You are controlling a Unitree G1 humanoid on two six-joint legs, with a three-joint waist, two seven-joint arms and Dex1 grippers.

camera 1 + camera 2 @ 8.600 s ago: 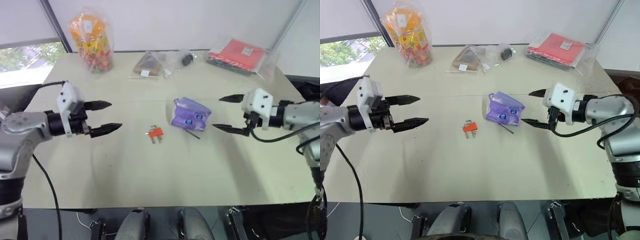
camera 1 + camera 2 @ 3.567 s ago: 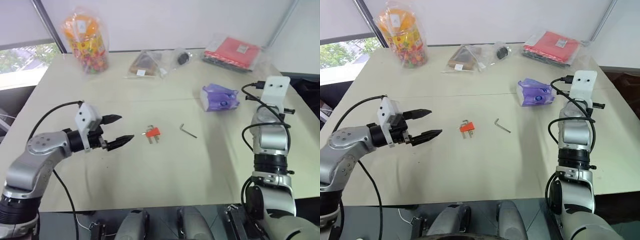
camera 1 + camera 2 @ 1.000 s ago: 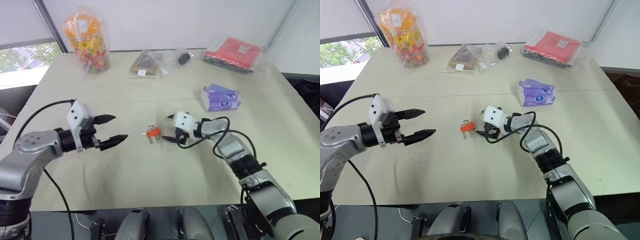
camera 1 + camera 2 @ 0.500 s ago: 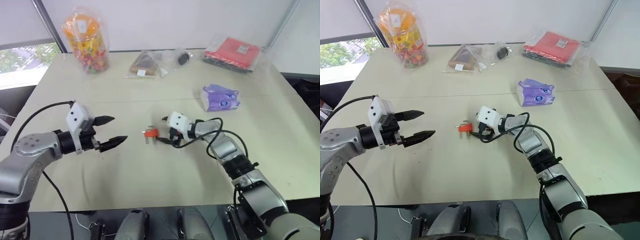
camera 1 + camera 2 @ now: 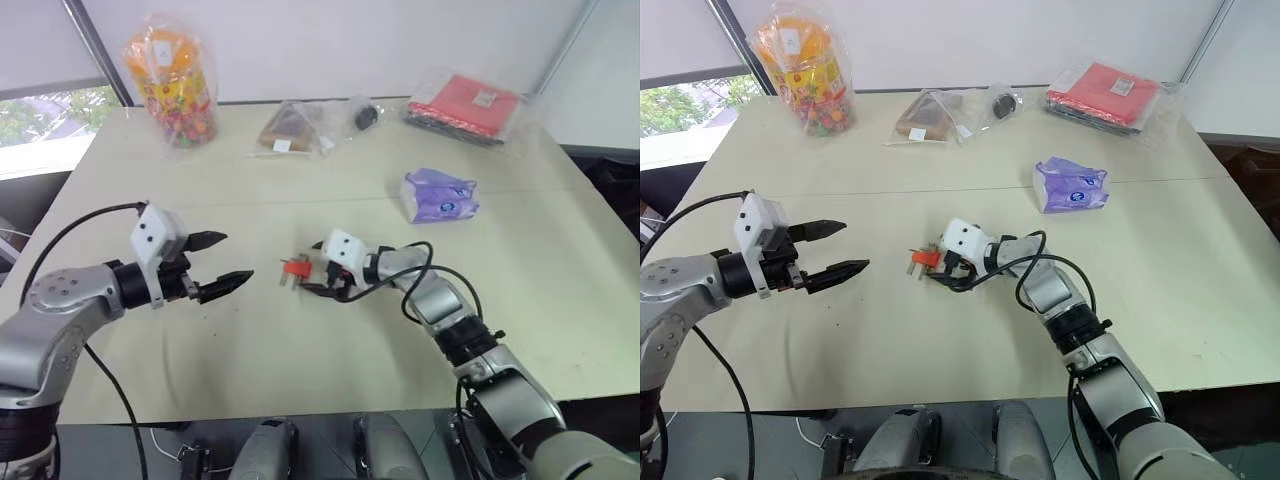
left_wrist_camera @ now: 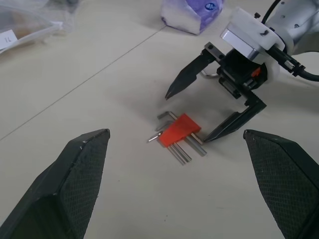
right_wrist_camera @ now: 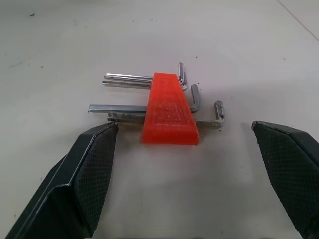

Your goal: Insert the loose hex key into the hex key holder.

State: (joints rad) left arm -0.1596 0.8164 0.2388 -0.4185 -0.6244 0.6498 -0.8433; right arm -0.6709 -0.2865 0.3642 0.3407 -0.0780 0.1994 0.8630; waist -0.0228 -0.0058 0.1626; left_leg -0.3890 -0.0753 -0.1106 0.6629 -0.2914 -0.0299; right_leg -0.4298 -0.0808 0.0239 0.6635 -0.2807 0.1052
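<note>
The hex key holder has metal keys sticking out along both its edges. I need to grab it next with my right gripper, by the wide end of its red block (image 5: 297, 268) (image 6: 180, 130).
The hex key holder (image 7: 169, 109), a small red-orange wedge with several grey keys through it, lies flat mid-table. My right gripper (image 5: 310, 270) is open right beside it, its two black fingers (image 6: 229, 127) spread wider than the wedge and their tips close to the keys' ends. One thin L-shaped key (image 7: 209, 122) lies along the holder's edge nearest that gripper. I cannot tell whether it is the loose hex key or one seated in the holder. My left gripper (image 5: 238, 256) hangs open to the left of the holder, apart from it.
A purple tissue pack (image 5: 440, 195) lies right of centre. Along the far edge are a bag of coloured sweets (image 5: 172, 75), clear bags (image 5: 295, 130), a small black item (image 5: 365, 117) and a red packet in plastic (image 5: 475, 105).
My right gripper has slid left from where the bare key lay to the holder, and the holder has shifted slightly left. The purple pack has stayed where it was. The left gripper moved slightly left and down.
</note>
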